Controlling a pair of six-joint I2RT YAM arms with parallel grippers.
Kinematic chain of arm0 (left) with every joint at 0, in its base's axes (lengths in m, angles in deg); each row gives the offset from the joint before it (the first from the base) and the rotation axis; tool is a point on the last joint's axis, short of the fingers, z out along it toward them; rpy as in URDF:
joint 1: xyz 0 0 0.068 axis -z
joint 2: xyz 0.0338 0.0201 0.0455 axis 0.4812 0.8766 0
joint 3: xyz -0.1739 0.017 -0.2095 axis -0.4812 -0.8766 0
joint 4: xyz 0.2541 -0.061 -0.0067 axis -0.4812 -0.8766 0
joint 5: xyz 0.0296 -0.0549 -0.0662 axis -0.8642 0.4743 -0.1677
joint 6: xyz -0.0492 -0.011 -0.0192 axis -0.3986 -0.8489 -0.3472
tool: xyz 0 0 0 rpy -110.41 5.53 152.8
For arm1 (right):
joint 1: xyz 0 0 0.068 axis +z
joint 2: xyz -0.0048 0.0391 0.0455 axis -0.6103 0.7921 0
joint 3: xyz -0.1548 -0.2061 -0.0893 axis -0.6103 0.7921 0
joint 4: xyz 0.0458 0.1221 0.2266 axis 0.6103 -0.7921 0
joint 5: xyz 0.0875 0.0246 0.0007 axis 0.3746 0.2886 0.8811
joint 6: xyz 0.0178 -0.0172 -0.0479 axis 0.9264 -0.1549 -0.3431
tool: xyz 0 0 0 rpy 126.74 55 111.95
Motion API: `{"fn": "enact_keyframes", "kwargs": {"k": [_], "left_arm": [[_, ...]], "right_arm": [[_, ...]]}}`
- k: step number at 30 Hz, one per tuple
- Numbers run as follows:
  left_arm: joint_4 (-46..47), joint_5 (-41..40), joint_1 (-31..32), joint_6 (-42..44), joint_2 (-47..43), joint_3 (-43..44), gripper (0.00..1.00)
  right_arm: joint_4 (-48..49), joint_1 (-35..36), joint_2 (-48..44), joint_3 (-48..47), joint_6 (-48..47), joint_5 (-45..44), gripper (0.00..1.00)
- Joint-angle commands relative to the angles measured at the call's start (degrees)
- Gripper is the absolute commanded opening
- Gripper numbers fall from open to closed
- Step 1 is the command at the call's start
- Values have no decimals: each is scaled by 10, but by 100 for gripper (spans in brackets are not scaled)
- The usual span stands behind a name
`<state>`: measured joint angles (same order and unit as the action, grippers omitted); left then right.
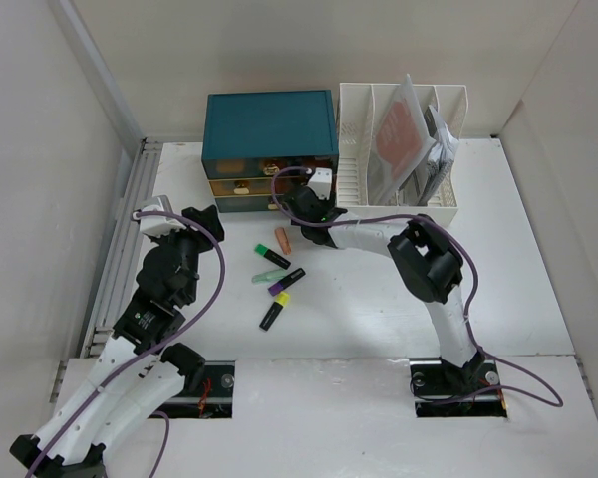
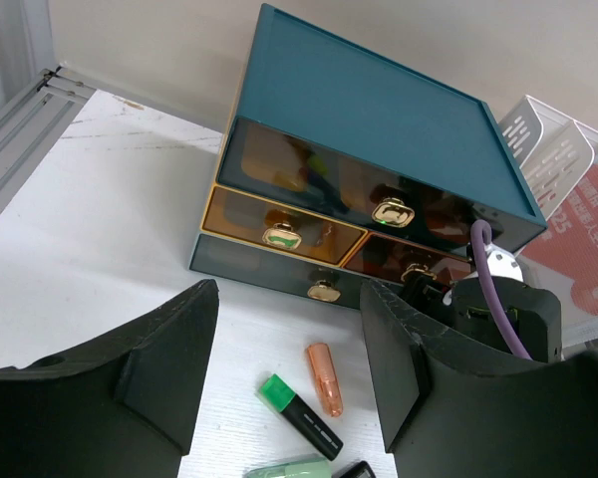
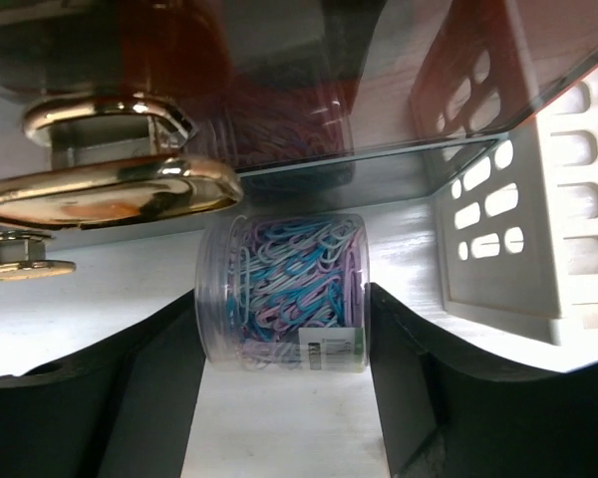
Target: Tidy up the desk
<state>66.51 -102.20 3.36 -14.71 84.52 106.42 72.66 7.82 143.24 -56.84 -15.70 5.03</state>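
The right gripper's fingers are shut around both sides of the clear jar of paper clips, so the jar would come up with the gripper if the robot lifted it now.
The white desk (image 1: 508,259) holds several highlighters in the middle: an orange one (image 1: 283,240), a green-capped black one (image 1: 272,256), a pale green one (image 1: 269,276), a purple one (image 1: 286,282) and a yellow one (image 1: 274,312). My left gripper (image 1: 187,225) is open and empty; in the left wrist view (image 2: 289,383) it hangs above the orange highlighter (image 2: 325,378) and the green-capped one (image 2: 299,415). My right gripper (image 3: 284,324) is shut on a clear jar of coloured paper clips (image 3: 284,289), low over the desk at the drawer box's front right corner (image 1: 299,206).
The teal drawer box (image 1: 269,124) stands at the back, its gold-handled drawers (image 2: 284,235) shut. A gold handle (image 3: 100,189) is close above my right fingers. The white slotted file rack (image 1: 404,149) with papers stands right of it. Walls close in on both sides.
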Motion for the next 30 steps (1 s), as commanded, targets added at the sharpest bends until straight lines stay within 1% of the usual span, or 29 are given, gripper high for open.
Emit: {"fn": "enact_keyframes", "kwargs": {"k": [1, 3, 4, 7, 8, 10, 11, 13, 14, 17, 19, 20, 22, 23, 24, 25, 26, 27, 28, 30], "left_arm": [[26, 4, -1, 7, -6, -4, 55], [26, 4, -1, 7, -6, -4, 55], [26, 4, -1, 7, -6, -4, 55], [26, 4, -1, 7, -6, -4, 55], [26, 4, -1, 7, -6, -4, 55], [26, 4, -1, 7, -6, -4, 54], [31, 4, -1, 7, -6, -4, 54], [31, 9, -1, 7, -6, -4, 53], [31, 9, -1, 7, -6, -4, 53], [31, 14, -1, 7, -6, -4, 52], [31, 20, -1, 7, -1, -4, 52], [31, 20, -1, 7, -1, -4, 52], [36, 26, -1, 7, -1, -4, 52], [36, 34, -1, 7, -1, -4, 52], [43, 40, -1, 7, -1, -9, 52], [43, 49, -1, 7, 4, -9, 51], [50, 56, -1, 12, 4, -9, 51], [56, 72, -1, 12, 10, -9, 51], [64, 80, -1, 18, 17, -9, 51], [71, 107, -1, 18, 26, -9, 51]], "right_arm": [[14, -2, 4, 1, 0, 2, 64], [14, -2, 9, 1, 0, 2, 60], [14, -2, 9, 1, 0, 2, 53], [14, -7, 9, 1, -6, 10, 41], [14, -7, -1, 7, -12, 17, 33], [14, -7, -18, 20, -20, 29, 26], [9, -7, -42, 31, -30, 29, 16], [-7, -7, -68, 37, -39, 44, 7], [-12, 1, -81, 45, -49, 44, 0], [-23, 16, -142, 78, -89, 51, 0], [-31, 16, -189, 107, -124, 84, 0], [-31, 16, -205, 116, -140, 146, 0], [-24, 16, -239, 140, -187, 231, 0], [-24, 16, -272, 140, -266, 286, 0], [-24, 16, -289, 140, -301, 379, 0], [-24, 16, -306, 140, -336, 424, 0], [-33, 16, -341, 140, -390, 462, 0], [-33, 16, -360, 140, -409, 519, 0], [-33, 0, -377, 135, -430, 551, 0], [-38, -13, -427, 128, -467, 573, 0]]}}
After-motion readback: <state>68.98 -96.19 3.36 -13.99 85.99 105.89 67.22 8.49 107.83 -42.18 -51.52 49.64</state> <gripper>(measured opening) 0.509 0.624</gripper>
